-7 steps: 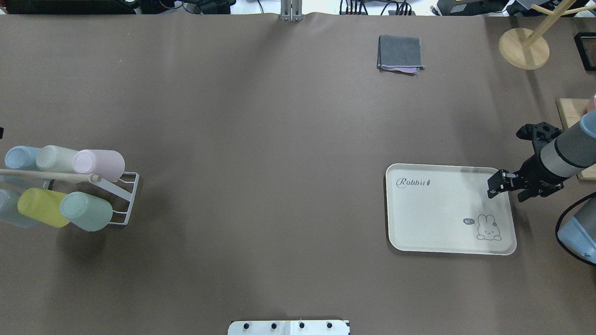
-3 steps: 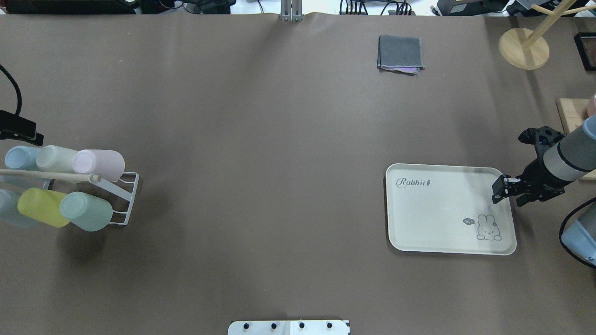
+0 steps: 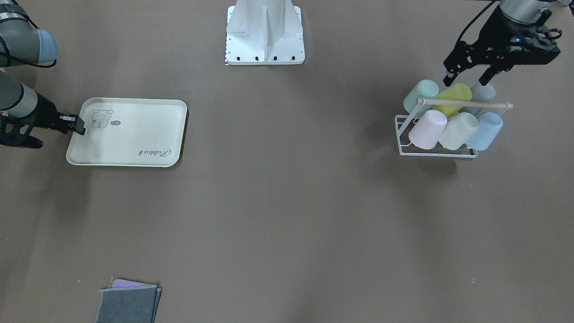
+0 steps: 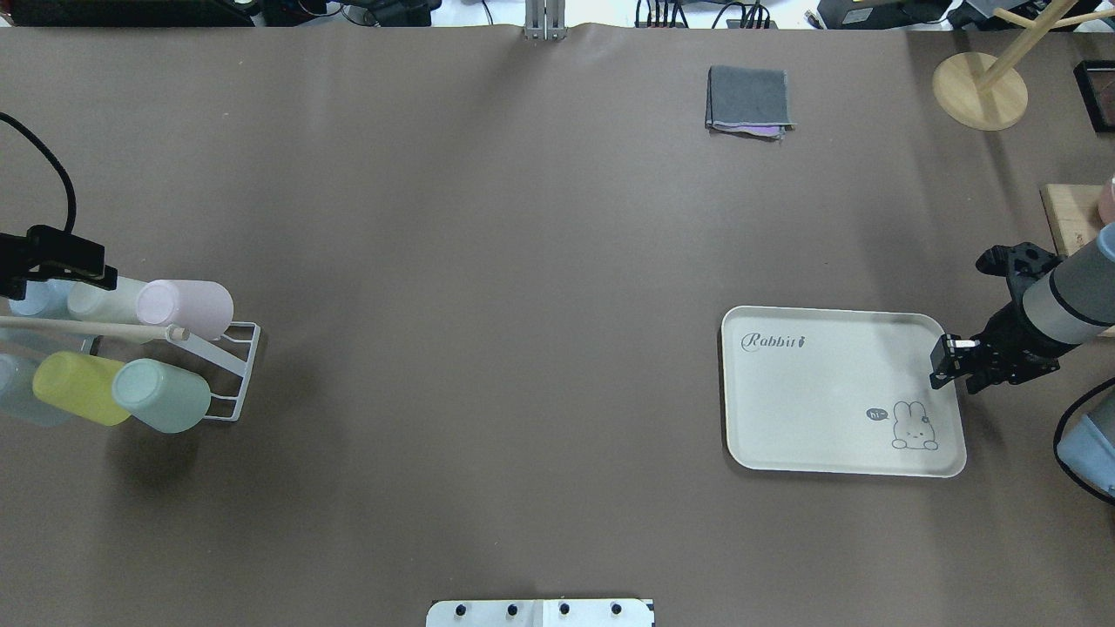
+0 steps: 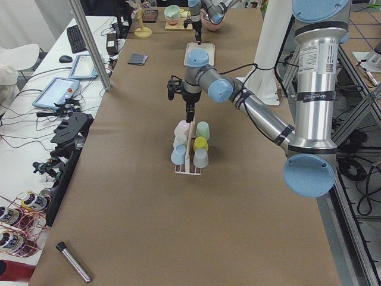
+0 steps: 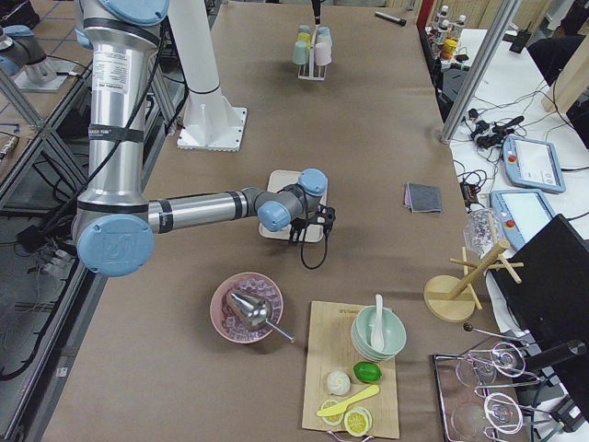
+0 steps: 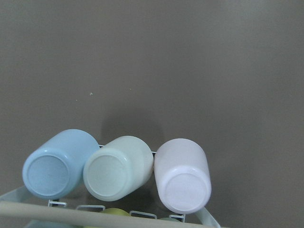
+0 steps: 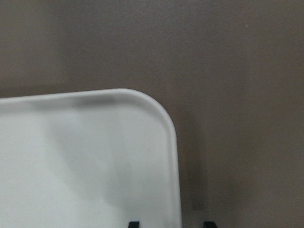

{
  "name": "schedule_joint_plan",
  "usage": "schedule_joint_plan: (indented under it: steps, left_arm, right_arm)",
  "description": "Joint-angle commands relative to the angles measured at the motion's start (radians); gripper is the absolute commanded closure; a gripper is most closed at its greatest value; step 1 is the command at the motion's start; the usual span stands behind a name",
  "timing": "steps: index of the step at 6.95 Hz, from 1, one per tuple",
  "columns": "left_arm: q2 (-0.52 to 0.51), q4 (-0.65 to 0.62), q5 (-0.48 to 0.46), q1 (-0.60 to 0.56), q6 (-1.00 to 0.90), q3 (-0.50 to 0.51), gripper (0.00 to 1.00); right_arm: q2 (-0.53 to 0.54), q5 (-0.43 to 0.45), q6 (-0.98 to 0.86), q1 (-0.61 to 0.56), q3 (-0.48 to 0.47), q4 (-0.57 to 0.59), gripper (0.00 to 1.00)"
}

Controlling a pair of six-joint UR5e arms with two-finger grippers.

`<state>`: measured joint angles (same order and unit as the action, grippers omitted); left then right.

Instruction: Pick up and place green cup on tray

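Observation:
The tray needs to come within reach for the green cup. My right gripper should grab the tray by its short rim next.
The green cup sits mouth-down on the white rack's near row, beside a yellow-green cup; it also shows in the front view. My left gripper hovers above the rack, jaws apart and empty, clear of the cups. Its wrist view shows mainly the far row: blue, cream and pink cups. The cream tray lies empty at the right. My right gripper is open at the tray's right rim; its fingertips straddle the rim.
A folded grey cloth lies at the far side. A wooden stand and a cutting board sit at the far right. The robot base plate is at the near edge. Bare brown table lies between rack and tray.
My left gripper has come in from the left edge to above the rack. My right gripper has drawn back rightward and toward the robot along the tray's right rim. Cups and tray have not moved.

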<state>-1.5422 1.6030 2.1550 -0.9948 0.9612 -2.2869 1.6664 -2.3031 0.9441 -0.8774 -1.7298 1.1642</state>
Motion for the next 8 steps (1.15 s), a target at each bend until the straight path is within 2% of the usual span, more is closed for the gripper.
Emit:
schedule_joint_plan:
  steps: [1,3,6,7,8]
  left_arm:
    - [0.037,0.0,0.003,-0.002,0.024,-0.058,0.02]
    - [0.057,0.003,0.009,0.001,0.024,-0.075,0.02]
    - [0.031,0.0,-0.001,0.068,0.08,-0.077,0.02]
    - [0.001,-0.006,-0.059,0.137,0.159,-0.075,0.02]
    - [-0.019,-0.024,-0.164,0.222,0.206,-0.077,0.02]
  right_arm:
    - [0.006,-0.007,0.004,0.0,0.009,0.002,0.47]
    - [0.001,-0.004,0.039,0.003,0.012,0.006,0.5]
    - [-0.001,-0.004,0.051,0.003,0.016,0.006,0.62]
    - [-0.001,-0.004,0.053,0.003,0.019,0.006,0.67]
    - [-0.002,-0.004,0.053,0.003,0.021,0.006,0.7]
